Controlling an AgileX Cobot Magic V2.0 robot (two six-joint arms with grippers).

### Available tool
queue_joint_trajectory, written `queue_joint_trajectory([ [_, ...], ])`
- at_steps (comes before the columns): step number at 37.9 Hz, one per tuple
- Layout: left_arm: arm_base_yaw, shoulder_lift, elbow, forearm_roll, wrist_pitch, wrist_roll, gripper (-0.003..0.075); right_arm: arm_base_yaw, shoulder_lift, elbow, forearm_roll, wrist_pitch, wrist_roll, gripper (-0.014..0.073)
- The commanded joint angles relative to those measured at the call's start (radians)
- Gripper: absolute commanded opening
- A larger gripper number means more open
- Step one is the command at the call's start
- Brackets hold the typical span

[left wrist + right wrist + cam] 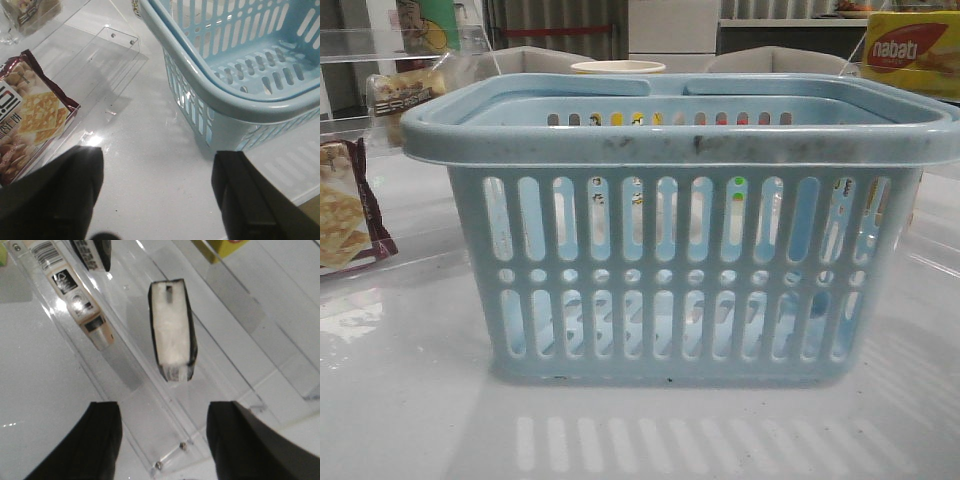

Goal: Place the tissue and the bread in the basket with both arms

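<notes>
My right gripper should move about 5 cm across, toward the tissue point(172, 330), and about 3 cm down next, before it closes on the tissue, since in the right wrist view the gripper's fingers stop short, above the clear shelf.
The light-blue basket point(680, 250) stands mid-table and fills the front view; the part of its inside that shows in the left wrist view point(250, 65) holds nothing. The bread point(405, 95), a clear packet with a dark label band, sits on the clear shelf at the far left, and its edge shows in the left wrist view point(35, 10). The tissue point(172, 330), a narrow dark-sided packet with a white face, lies on a clear shelf just ahead of my open right gripper point(162, 425). My left gripper point(157, 170) is open and empty over bare table beside the basket. Neither gripper shows in the front view.
A maroon-edged cracker packet point(30, 115) lies left of the basket. A yellow Nabati box point(910, 50) stands at the far right. A clear acrylic shelf point(100, 65) lies by the basket. A long labelled pack point(70, 285) lies beside the tissue. A cream cup point(617, 67) stands behind the basket.
</notes>
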Motion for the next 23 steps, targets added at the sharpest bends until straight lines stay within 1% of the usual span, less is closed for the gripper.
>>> queue_joint_trajectory([
  [1,-0.006,-0.001,-0.03,-0.005,-0.079,-0.001,0.0505,-0.007,0.013,-0.061,-0.007,-0.107,0.001,0.0492],
  [9,-0.006,-0.001,-0.03,-0.005,-0.095,-0.001,0.0505,-0.007,0.091,-0.072,-0.013,-0.237,0.001,0.0492],
  [12,-0.006,-0.001,-0.03,-0.005,-0.107,-0.001,0.0505,-0.007,0.109,-0.072,-0.017,-0.268,0.001,0.0475],
  [15,-0.006,-0.001,-0.03,-0.005,-0.109,-0.001,0.0505,-0.007,0.117,-0.072,-0.019,-0.279,0.001,0.0394],
  [18,-0.006,-0.001,-0.03,-0.005,-0.109,-0.001,0.0505,-0.007,0.118,-0.073,-0.019,-0.282,0.001,0.0272],
  [21,-0.006,-0.001,-0.03,-0.004,-0.109,-0.001,0.0505,-0.007,0.117,-0.078,-0.019,-0.274,0.001,0.0195],
  [23,-0.006,-0.001,-0.03,-0.004,-0.109,-0.001,0.0505,-0.007,0.105,-0.078,-0.019,-0.269,0.001,0.0167],
])
